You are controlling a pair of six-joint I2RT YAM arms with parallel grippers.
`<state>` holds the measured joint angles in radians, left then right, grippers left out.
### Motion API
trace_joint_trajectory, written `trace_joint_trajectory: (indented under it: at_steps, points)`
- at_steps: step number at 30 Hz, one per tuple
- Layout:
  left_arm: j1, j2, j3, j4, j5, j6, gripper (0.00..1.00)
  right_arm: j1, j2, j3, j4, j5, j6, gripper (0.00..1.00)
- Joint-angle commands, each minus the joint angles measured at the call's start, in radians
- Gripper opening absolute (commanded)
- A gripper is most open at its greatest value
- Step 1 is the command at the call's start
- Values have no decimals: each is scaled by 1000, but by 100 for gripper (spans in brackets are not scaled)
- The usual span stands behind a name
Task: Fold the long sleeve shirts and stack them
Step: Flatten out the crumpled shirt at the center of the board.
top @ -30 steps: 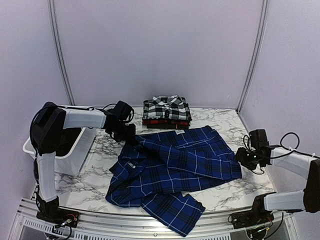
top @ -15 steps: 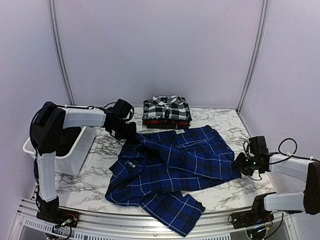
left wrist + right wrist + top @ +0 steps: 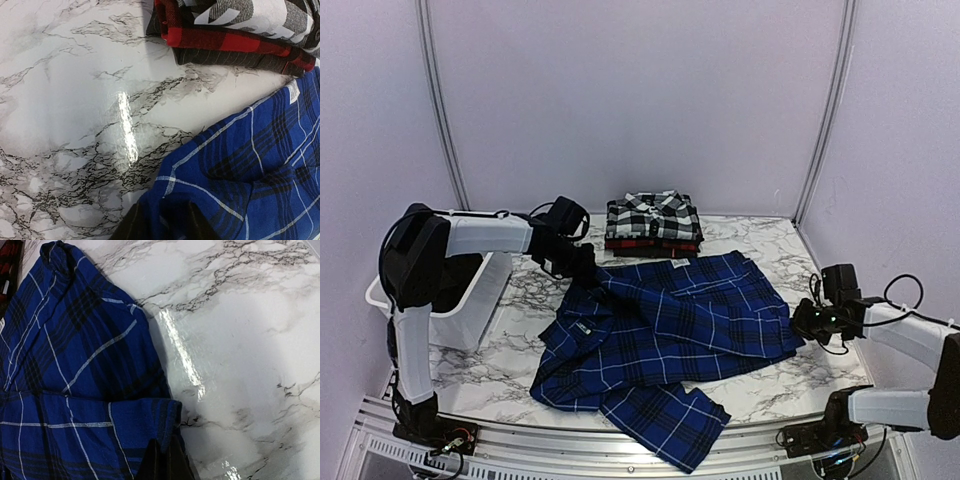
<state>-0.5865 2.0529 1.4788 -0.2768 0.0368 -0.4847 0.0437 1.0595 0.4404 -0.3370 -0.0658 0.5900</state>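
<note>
Next, my left gripper grabs the blue plaid shirt by the end that my right gripper is holding, to lift and spread the shirt for folding.
The royal blue plaid shirt lies spread and rumpled across the marble table, a sleeve trailing toward the front edge. My left gripper sits at its far left corner. In the left wrist view its jaws stand apart, with blue cloth lying loosely between them at the left gripper. My right gripper is at the shirt's right edge; the right wrist view shows the right gripper shut on a fold of the blue hem. The black-and-white shirt lies folded on the red-and-black one at the back.
A white plastic tub stands at the left, under the left arm. Bare marble shows to the right of the blue shirt. The folded stack lies just beyond the left gripper.
The right gripper moved in to the blue shirt's right edge and closed on it. The left gripper's jaws have parted at the shirt's far left corner.
</note>
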Motion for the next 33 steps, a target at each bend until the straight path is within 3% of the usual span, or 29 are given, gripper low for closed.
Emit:
trace_joint_trajectory:
  at_steps: [1,8,13,23,33]
  points:
    - [-4,-71,18,-19,-8,40,38,-4,-44,73,-66,16,-40,0]
    - [-21,-204,-17,-18,1,109,61,51,-85,175,-79,-91,-79,0]
    - [-81,-286,-37,-11,46,179,69,152,-46,266,-61,-150,-63,0]
    - [-272,-335,-75,161,224,199,85,397,119,407,233,-365,82,0]
    - [-314,-336,-154,358,337,65,91,555,308,486,550,-413,266,0]
